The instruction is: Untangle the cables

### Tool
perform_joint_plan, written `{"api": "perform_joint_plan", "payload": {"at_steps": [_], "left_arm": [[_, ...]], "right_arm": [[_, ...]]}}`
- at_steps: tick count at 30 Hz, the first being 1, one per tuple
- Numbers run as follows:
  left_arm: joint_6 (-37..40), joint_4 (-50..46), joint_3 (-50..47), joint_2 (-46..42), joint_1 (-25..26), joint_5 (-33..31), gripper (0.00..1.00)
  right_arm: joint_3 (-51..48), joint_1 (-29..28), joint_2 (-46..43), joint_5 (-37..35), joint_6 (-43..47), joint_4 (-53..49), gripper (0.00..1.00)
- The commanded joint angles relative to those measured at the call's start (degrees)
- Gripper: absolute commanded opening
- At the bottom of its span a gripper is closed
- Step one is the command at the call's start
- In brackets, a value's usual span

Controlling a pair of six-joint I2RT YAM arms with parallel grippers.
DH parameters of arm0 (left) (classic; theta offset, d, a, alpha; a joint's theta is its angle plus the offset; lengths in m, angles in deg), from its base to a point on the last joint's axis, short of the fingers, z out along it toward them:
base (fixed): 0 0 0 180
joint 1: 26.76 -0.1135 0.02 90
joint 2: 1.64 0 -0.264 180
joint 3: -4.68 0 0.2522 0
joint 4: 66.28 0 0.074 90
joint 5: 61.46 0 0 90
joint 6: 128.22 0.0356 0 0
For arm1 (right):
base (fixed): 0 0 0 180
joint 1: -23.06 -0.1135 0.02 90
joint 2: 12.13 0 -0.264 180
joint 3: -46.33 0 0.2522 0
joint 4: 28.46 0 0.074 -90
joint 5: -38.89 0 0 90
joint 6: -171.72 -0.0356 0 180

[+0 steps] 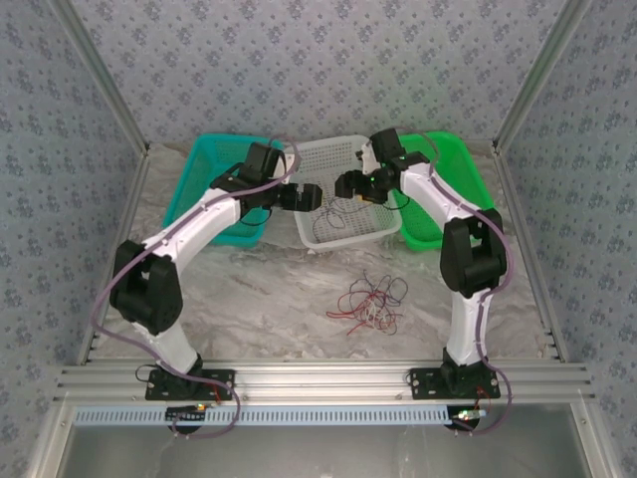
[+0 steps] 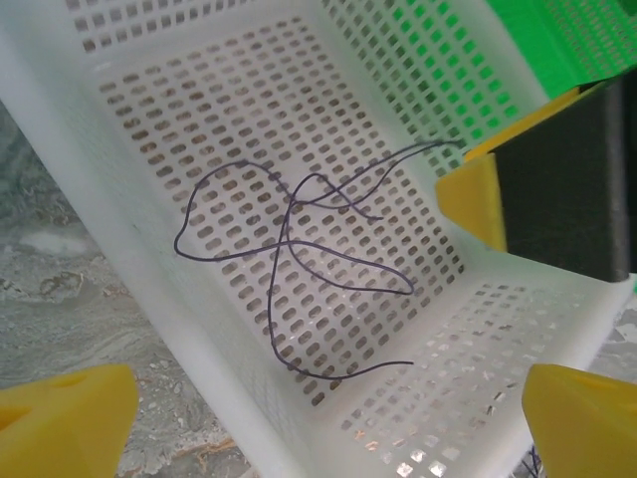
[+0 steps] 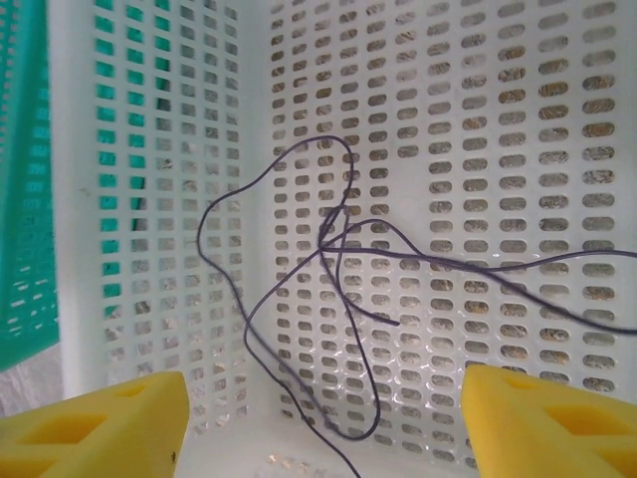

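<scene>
Next, my left gripper takes hold of the red cable by its own part alone and leaves the tangle's other cables free, to untangle the red cable.
A loose tangle of thin red, dark and pale cables (image 1: pixel 368 299) lies on the marble table in front of the baskets. One dark cable (image 2: pixel 299 249) lies alone in loose loops on the floor of the white basket (image 1: pixel 323 159); it also shows in the right wrist view (image 3: pixel 333 249). My left gripper (image 1: pixel 304 196) hovers at the basket's left side, its yellow fingers (image 2: pixel 60 418) wide apart and empty. My right gripper (image 1: pixel 350 186) hangs over the basket from the right, its fingers (image 3: pixel 547 418) also apart with nothing between them. The cable touches neither gripper.
A teal basket (image 1: pixel 209 164) stands left of the white one and a green basket (image 1: pixel 453 164) to its right. The right gripper's black and yellow body (image 2: pixel 557 189) shows close by in the left wrist view. Bare tabletop surrounds the tangle.
</scene>
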State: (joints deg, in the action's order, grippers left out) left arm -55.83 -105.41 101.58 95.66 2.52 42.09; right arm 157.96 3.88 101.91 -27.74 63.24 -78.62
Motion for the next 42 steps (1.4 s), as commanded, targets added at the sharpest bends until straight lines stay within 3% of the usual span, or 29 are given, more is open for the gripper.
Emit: {"api": "perform_joint_plan", "payload": {"at_steps": [1,6,10,20,25,30,42], "left_arm": [[1.23,0.79,-0.45,-4.24,0.67,-1.85,0.99],[1.26,6.42,-7.04,-8.99,1.41,1.41,0.99],[6.41,15.99,-16.93,-14.62,3.96,10.92,1.0],[15.13,14.52,-27.34,-19.1,12.15,21.18,0.97],[19.15,13.23,-30.35,-20.75,18.51,21.31,0.95],[21.25,11.83,-29.71,-16.94,25.78,18.16,0.92],[20.39,18.1,-28.88,-6.64,32.06,13.68,0.85]], "right_arm": [[1.73,0.1,-6.48,0.37,2.61,-2.92,0.75],[-4.03,-0.24,-16.15,-0.55,5.64,-3.38,0.77],[-14.11,0.67,-26.03,-4.9,7.84,-1.45,0.78],[-39.33,6.66,-45.74,-9.84,4.28,5.28,0.81],[-44.26,10.32,-47.46,-7.8,0.23,5.66,0.78],[-46.6,10.92,-49.7,-8.56,-1.24,6.22,0.78],[-52.3,11.31,-57.74,-9.9,-2.35,6.25,0.79]]}}
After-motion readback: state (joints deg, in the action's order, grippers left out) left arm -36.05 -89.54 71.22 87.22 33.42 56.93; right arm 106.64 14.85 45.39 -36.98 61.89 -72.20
